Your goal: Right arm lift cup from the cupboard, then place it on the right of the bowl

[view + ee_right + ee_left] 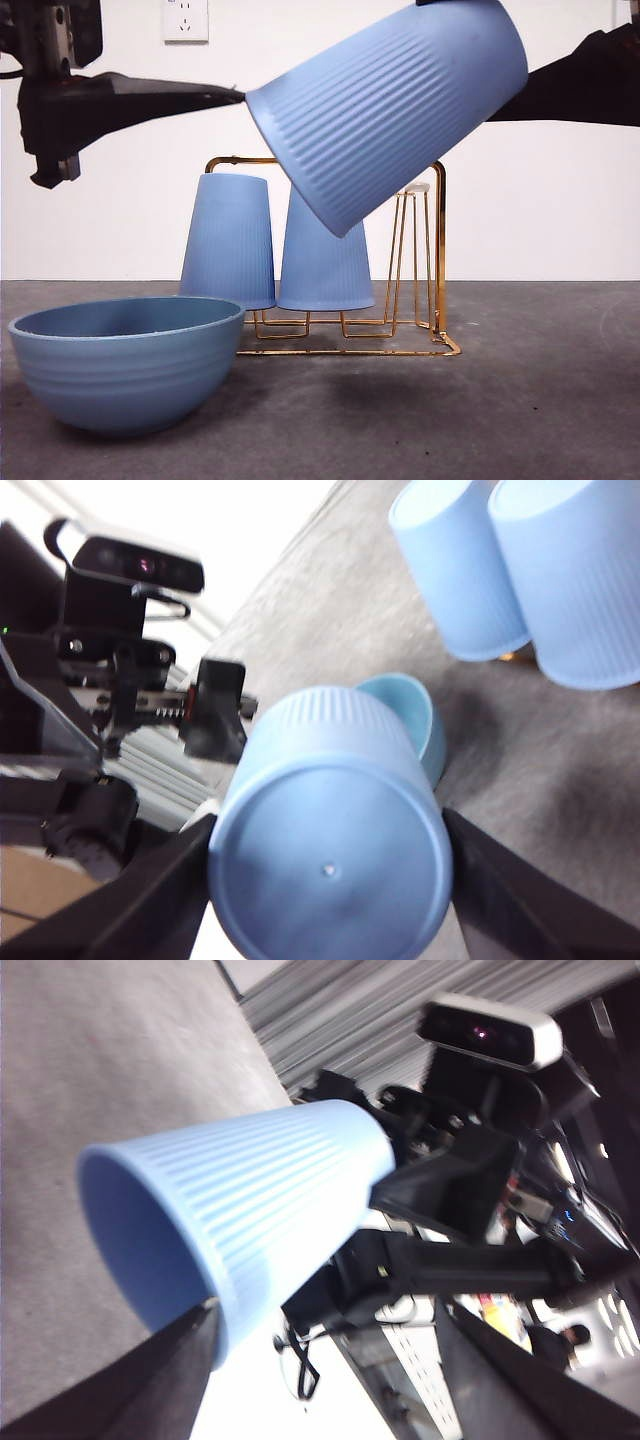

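I will next grip the cup by its open rim with my left gripper, because the fingers of my right gripper already cover the cup's base end.
The ribbed blue cup hangs tilted in the air above the gold wire cup rack, its mouth pointing down and left. My right gripper is shut on the cup's base end, and its arm enters from the upper right. The left gripper is open. One of its fingertips touches the cup's rim. The teal bowl sits on the table at front left, also visible past the cup in the right wrist view.
Two more blue cups stand upside down on the rack's left and middle; its right prongs are bare. The grey table stretches right of the bowl. A wall socket is on the white wall.
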Controlling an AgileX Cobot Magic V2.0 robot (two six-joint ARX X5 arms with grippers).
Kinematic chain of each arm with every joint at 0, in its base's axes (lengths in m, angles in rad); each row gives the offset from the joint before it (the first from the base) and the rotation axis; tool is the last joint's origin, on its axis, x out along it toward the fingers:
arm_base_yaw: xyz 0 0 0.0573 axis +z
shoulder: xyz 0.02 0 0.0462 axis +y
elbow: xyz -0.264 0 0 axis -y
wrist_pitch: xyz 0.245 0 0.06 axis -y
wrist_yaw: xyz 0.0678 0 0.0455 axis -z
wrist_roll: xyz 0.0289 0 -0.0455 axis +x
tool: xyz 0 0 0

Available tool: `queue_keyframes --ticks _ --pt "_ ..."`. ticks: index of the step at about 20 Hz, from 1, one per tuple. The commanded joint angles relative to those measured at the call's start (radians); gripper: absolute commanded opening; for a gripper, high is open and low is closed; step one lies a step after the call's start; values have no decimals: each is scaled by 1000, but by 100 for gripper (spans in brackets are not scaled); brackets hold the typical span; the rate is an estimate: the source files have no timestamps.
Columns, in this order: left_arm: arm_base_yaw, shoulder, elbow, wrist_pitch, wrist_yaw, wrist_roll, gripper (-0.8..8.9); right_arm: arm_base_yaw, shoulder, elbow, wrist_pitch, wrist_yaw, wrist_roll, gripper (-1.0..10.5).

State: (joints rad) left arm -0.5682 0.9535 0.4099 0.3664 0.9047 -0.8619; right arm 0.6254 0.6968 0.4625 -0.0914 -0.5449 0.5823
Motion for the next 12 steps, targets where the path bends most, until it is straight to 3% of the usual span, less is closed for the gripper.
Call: queue_keyframes --ticks 1,10,12 --pt "-27 8 2 15 -16 -19 344 37 16 1 51 -20 33 262" --pt "-27 8 2 16 -23 -14 331 102 27 1 61 4 34 262" --pt "-27 8 2 17 -21 -14 180 105 27 1 59 12 29 262"
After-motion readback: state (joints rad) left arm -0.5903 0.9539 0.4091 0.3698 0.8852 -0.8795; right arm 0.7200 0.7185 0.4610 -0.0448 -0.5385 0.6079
